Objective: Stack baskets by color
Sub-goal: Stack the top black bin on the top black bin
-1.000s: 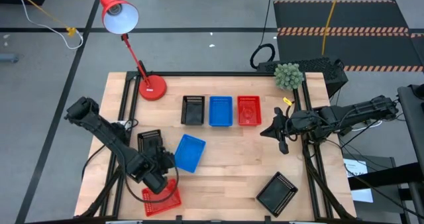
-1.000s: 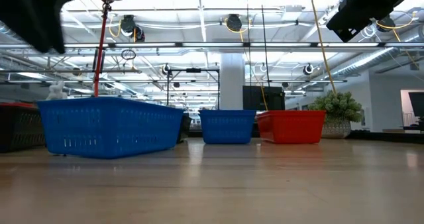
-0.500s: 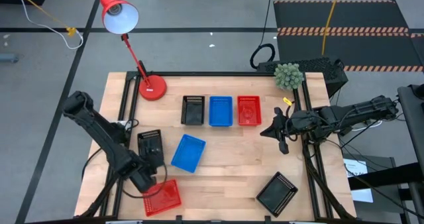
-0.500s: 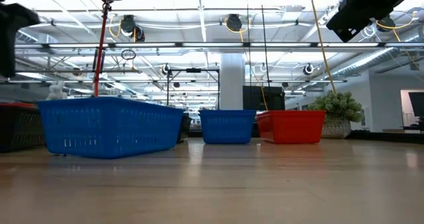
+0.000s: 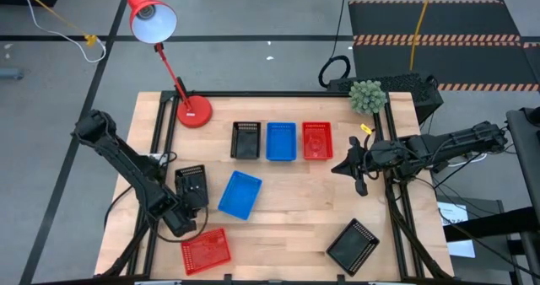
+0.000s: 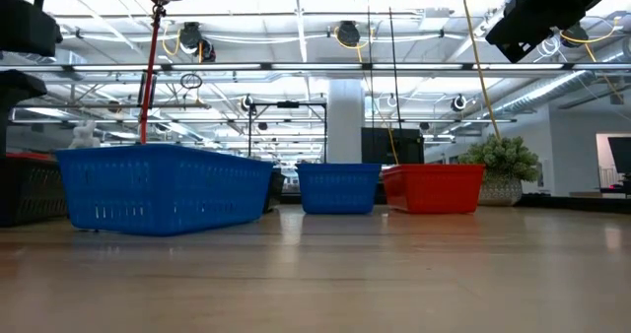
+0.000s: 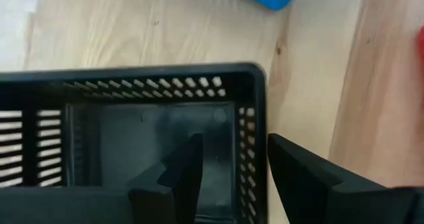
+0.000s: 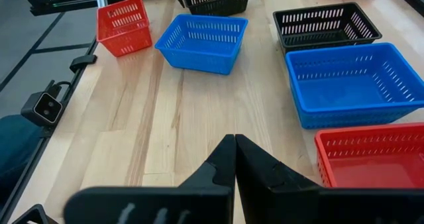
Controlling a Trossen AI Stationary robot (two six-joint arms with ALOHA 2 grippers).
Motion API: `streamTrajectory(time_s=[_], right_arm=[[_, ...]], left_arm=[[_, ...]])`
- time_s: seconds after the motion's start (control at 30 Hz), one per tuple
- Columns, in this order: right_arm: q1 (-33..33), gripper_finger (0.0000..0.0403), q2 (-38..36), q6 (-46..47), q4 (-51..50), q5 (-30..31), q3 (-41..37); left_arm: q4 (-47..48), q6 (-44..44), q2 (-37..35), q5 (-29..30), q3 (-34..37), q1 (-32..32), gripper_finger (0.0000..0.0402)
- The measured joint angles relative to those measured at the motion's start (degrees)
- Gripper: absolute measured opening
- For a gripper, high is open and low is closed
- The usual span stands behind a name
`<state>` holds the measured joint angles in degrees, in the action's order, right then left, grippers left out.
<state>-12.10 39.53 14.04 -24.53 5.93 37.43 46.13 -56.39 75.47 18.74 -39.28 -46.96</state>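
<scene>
My left gripper grabs the loose black basket by its perforated end [image 5: 200,207] next, to stack it onto the black basket in the row [image 5: 245,140].
Three baskets stand in a row at the far side: black [image 5: 245,140], blue [image 5: 281,141], red [image 5: 317,141]. Loose on the table are a black basket [image 5: 192,184], a blue one [image 5: 240,194], a red one [image 5: 205,250] and another black one [image 5: 353,245]. My left gripper [image 5: 186,213] is open over the near end of the loose black basket [image 7: 132,138], pointing steeply down. One finger [image 7: 182,177] is inside the basket and the other [image 7: 298,177] outside, with a perforated wall [image 7: 253,151] between them. My right gripper [image 8: 234,144] is shut and hangs above the table's right side.
A red desk lamp's base [image 5: 194,110] stands at the far left and a small green plant [image 5: 367,96] at the far right corner. Bare wood lies in the middle between the blue basket and the near-right black one.
My left gripper has gone toward the table's left edge and down, from above the near red basket to the loose black basket's near end, and has turned a little. Its fingers stay apart. No basket has moved.
</scene>
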Motion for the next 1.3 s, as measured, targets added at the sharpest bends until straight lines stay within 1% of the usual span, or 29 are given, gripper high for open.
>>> streamTrajectory(time_s=[0.07, 0.13, 0.23, 0.33, 0.37, 0.47, 0.6, 0.77, 0.97, 1.3], right_arm=[[0.0, 0.0, 0.0, 0.0, 0.0, 0.0, 0.0], [0.0, 0.0, 0.0, 0.0, 0.0, 0.0, 0.0], [0.0, 0.0, 0.0, 0.0, 0.0, 0.0, 0.0], [0.0, 0.0, 0.0, 0.0, 0.0, 0.0, -0.01], [-0.01, 0.0, 0.0, 0.0, 0.0, 0.0, -0.02], [0.0, 0.0, 0.0, -0.02, 0.0, 0.0, -0.02], [0.0, 0.0, 0.0, -0.24, 0.0, 0.0, -0.02], [0.0, 0.0, 0.0, -0.23, 0.02, 0.22, -0.03], [0.0, 0.0, 0.0, -0.23, 0.01, 0.22, -0.04], [0.0, 0.0, 0.0, -0.24, -0.13, 0.22, -0.04]], left_arm=[[-0.27, -0.2, 0.0, -0.41, 0.38, 0.0, 0.016], [-0.33, 0.07, 0.01, -0.51, 0.47, 0.0, 0.0138], [-0.42, 0.63, 0.0, -0.52, 0.47, 0.0, 0.0088], [0.43, 0.84, 0.02, -1.27, 0.11, 0.0, 0.0026], [1.26, 1.18, 0.04, -1.65, -0.42, 0.0, 0.0016], [3.83, 1.3, 0.04, -1.81, -2.76, 0.0, 0.0015], [9.37, 3.67, 0.04, -1.7, -7.54, 0.44, 0.0008], [15.96, 9.14, 0.04, 1.61, -14.36, 2.74, 0.0008], [21.88, 17.21, 0.04, 5.26, -20.6, 7.65, 0.0008], [22.28, 33.24, 0.04, 7.35, -26.79, 17.96, 0.0008]])
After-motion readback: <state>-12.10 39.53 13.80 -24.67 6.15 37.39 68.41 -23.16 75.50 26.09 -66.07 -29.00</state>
